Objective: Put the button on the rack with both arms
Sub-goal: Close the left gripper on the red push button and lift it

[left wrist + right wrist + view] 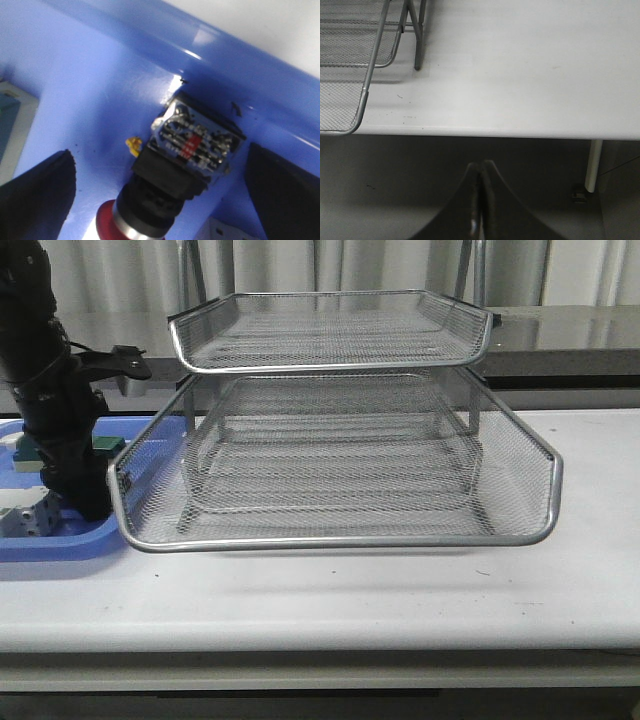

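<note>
Both fingers are down beside the button's black body (170,172) in the left wrist view, so my left gripper should close. Closing now would hold the button.
The button (180,165) lies on its side on the floor of the blue tray (100,85), close to the tray's rim, with its red cap, black body and red-marked silvery rear block all showing. My left gripper (157,165) is open; its two black fingers (37,195) stand wide apart on either side of the button, not touching it. In the front view the left arm (60,410) reaches down into the tray and hides the button. The silver wire rack (340,440) fills the table's middle. My right gripper (481,172) is shut on nothing, hanging off the table's front edge to the right of the rack (350,60).
The blue tray (60,542) sits at the table's left, touching the rack's lower tier. It also holds a white block (25,518) and a green block (105,444). A white block's corner (225,232) lies near the button. White table (520,75) extends right of the rack.
</note>
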`<state>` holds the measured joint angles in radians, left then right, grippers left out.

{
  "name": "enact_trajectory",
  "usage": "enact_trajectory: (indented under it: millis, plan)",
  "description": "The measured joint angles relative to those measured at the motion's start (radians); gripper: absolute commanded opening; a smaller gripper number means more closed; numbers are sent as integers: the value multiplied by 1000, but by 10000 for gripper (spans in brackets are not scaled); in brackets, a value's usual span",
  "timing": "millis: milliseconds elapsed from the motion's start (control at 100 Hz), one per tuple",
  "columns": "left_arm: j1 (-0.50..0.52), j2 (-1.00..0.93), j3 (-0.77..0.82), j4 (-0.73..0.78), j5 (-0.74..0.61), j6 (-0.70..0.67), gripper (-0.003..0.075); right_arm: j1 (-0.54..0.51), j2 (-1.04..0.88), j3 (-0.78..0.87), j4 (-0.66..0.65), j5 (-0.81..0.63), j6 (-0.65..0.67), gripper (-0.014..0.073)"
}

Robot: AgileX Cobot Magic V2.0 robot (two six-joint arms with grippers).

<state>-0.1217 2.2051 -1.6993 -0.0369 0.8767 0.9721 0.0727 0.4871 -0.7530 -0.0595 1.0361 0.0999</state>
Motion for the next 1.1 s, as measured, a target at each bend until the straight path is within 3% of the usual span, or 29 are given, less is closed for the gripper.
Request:
enact_trajectory:
  millis: [130, 400, 580, 680, 1100]
  plan:
    - [0, 0, -1, 0, -4, 2, 586, 0, 0, 0, 0, 0, 0, -70]
    - [0, 1, -1, 0, -9, 2, 237, 0, 0, 0, 0, 0, 0, -70]
    - [0, 1, -2, 0, -11, 3, 89, 0, 0, 0, 0, 0, 0, -70]
    - [0, 1, -2, 0, -11, 3, 59, 0, 0, 0, 0, 0, 0, -70]
    - [0, -105, -2, 0, 59, 3, 59, 0, 0, 0, 0, 0, 0, -70]
